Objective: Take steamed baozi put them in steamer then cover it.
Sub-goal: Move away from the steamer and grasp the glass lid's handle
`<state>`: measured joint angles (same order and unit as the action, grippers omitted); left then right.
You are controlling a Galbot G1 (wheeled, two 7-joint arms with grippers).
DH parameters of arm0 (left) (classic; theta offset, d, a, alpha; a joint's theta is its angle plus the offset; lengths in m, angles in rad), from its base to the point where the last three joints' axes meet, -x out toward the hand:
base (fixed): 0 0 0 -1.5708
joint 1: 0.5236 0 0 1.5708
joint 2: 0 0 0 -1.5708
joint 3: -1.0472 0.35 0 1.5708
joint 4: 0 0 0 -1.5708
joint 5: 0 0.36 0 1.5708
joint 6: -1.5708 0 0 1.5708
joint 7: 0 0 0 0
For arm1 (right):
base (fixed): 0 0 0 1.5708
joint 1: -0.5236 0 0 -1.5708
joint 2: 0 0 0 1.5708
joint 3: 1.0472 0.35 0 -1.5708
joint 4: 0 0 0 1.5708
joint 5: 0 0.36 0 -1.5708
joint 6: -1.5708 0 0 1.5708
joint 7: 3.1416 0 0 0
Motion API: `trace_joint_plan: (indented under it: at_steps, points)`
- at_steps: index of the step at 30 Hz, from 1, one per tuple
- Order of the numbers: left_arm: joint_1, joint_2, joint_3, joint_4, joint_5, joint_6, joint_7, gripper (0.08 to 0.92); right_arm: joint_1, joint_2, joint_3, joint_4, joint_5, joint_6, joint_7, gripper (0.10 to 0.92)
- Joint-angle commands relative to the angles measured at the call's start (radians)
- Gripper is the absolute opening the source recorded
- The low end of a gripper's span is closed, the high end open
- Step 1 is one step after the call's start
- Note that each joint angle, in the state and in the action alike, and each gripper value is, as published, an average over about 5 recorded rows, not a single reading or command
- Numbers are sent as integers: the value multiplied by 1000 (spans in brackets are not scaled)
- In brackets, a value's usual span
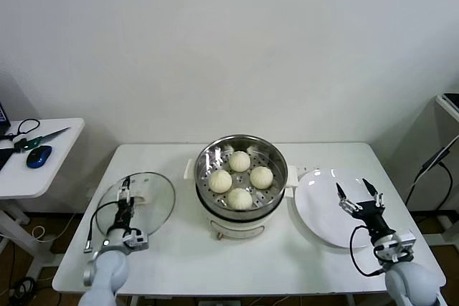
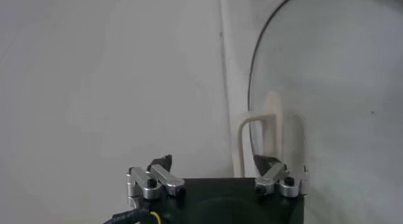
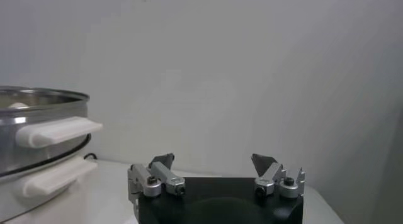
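The left gripper will grab the glass lid next by its white handle (image 1: 140,197), to cover the filled steamer.
Four cream-white baozi (image 1: 239,161) (image 1: 220,180) (image 1: 261,176) (image 1: 240,198) lie on the perforated tray inside the shiny steamer (image 1: 204,159) at the table's middle. The steamer is uncovered. A round glass lid (image 1: 154,198) lies flat on the table to its left. My left gripper (image 1: 125,193) is over the lid, beside its handle, open and empty. In the left wrist view (image 2: 214,162) the lid's white handle (image 2: 249,140) stands just beyond one finger. My right gripper (image 1: 357,193) is open and empty above the white plate (image 1: 323,213); it also shows in the right wrist view (image 3: 214,161), with the steamer (image 3: 38,115) off to the side.
A small side table (image 1: 43,159) at the far left holds scissors (image 1: 39,139) and a blue mouse (image 1: 37,155). Cables hang at the right by another piece of furniture (image 1: 448,105). The white table's front edge (image 1: 215,293) runs close to both arms.
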<state>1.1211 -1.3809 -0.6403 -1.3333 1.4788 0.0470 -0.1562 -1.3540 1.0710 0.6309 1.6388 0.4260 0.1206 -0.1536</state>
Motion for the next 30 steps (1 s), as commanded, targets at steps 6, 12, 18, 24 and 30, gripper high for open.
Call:
trace_joint_plan:
  at_steps: [6,12,18,24,30]
  points:
    - [-52,-1,14,60,-63,-20,-31,814,-4,22,13,-18,-23,9,-13,823]
    - [-47,0,19,54,-83,-32,-27,671,-4,35,13,-28,-37,13,-19,823]
    - [-59,1,19,83,-90,-46,-21,498,-5,47,20,-38,-47,20,-25,823]
    - [-48,3,17,66,-109,-53,-17,325,-2,56,24,-44,-51,25,-30,823]
    - [4,27,14,-46,-150,-48,-17,166,-1,60,28,-55,-54,33,-39,823]
